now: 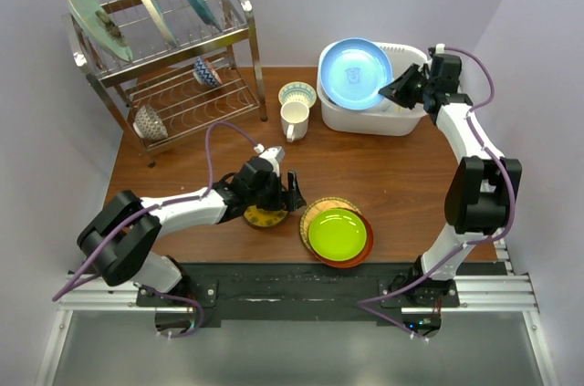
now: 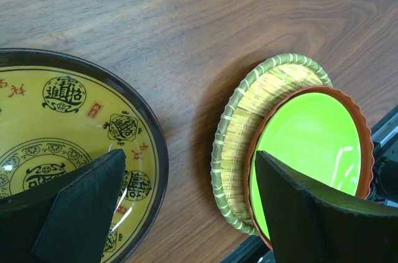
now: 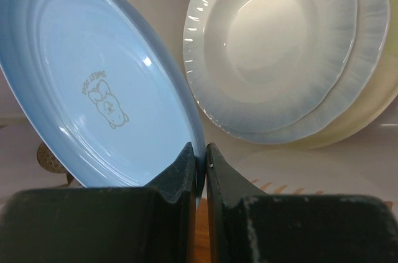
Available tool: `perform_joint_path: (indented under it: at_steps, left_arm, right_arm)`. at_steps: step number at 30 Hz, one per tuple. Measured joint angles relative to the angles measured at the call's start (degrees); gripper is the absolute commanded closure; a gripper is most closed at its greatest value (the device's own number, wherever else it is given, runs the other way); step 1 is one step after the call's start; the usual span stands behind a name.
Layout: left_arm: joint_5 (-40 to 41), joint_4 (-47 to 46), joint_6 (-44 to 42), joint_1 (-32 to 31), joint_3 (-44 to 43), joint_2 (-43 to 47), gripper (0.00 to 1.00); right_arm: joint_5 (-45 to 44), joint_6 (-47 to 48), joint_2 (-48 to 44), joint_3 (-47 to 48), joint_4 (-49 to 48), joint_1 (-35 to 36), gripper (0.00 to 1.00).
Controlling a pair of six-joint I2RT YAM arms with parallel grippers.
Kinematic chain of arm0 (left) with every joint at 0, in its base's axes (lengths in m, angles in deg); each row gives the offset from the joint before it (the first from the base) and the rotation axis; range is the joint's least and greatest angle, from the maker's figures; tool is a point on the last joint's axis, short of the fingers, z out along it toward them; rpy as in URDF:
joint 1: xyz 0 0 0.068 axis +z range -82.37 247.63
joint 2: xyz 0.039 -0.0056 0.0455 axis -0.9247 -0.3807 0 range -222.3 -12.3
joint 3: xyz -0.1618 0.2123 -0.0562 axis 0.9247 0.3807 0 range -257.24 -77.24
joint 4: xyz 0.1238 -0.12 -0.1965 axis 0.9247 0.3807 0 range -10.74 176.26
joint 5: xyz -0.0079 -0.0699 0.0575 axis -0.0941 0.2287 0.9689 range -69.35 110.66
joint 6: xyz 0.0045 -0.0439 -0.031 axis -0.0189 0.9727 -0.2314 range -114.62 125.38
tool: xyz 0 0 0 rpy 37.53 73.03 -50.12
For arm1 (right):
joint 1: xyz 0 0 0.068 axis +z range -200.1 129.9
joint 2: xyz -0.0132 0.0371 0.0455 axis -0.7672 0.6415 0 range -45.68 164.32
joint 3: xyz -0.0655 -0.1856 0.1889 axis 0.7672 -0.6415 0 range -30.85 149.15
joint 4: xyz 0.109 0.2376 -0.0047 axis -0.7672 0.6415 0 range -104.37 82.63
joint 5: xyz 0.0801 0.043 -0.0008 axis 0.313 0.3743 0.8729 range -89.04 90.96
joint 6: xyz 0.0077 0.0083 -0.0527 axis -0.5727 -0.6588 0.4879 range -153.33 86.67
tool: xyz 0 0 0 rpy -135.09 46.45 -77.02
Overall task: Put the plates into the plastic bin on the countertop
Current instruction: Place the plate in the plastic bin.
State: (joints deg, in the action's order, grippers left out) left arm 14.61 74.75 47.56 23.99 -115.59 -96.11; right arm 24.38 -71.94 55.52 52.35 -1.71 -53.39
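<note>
My right gripper should first lower the light blue plate [image 1: 354, 74] about 7 cm and move it about 4 cm outward, as it is too early to open. Opened now, the plate would drop short, tilted across the bin's side beside the white plates.
My right gripper [image 1: 394, 89] [image 3: 199, 151] is shut on the rim of a light blue plate [image 1: 354, 74] [image 3: 93, 89], holding it tilted over the white plastic bin [image 1: 374, 121]. White plates [image 3: 273, 45] lie inside the bin behind it. My left gripper [image 1: 281, 196] [image 2: 186, 170] hangs open low over the countertop [image 1: 383, 176], holding nothing. One finger is over a yellow patterned plate [image 1: 265, 217] [image 2: 62, 132]. The other is over a lime green plate [image 1: 338, 233] [image 2: 311, 138], which lies on a red-orange plate [image 1: 367, 242] [image 2: 367, 132] and a yellow woven plate [image 1: 319, 208] [image 2: 249, 114].
A metal wire dish rack [image 1: 173, 67] stands at the back left with three plates on edge and small bowls. A white mug [image 1: 294, 119] and a small patterned bowl [image 1: 297, 94] sit between rack and bin. The table's front edge runs close to the plate stack.
</note>
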Motion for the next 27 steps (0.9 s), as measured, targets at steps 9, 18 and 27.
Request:
perform_joint_path:
  at_steps: [9,18,27]
  left_arm:
    - [0.3,0.9,0.0,0.0,0.0,0.0,0.11]
    - [0.6,1.1,0.0,0.0,0.0,-0.1,0.11]
    - [1.6,2.5,-1.0,0.0,-0.3,-0.1,0.11]
  right_arm:
    - [-2.8,-1.3,4.7,4.5,0.6,-1.3,1.0]
    - [-5.1,-2.3,9.4,5.8,0.4,-2.0,1.0]
    - [-7.5,-2.3,11.7,6.4,0.5,-2.0,0.96]
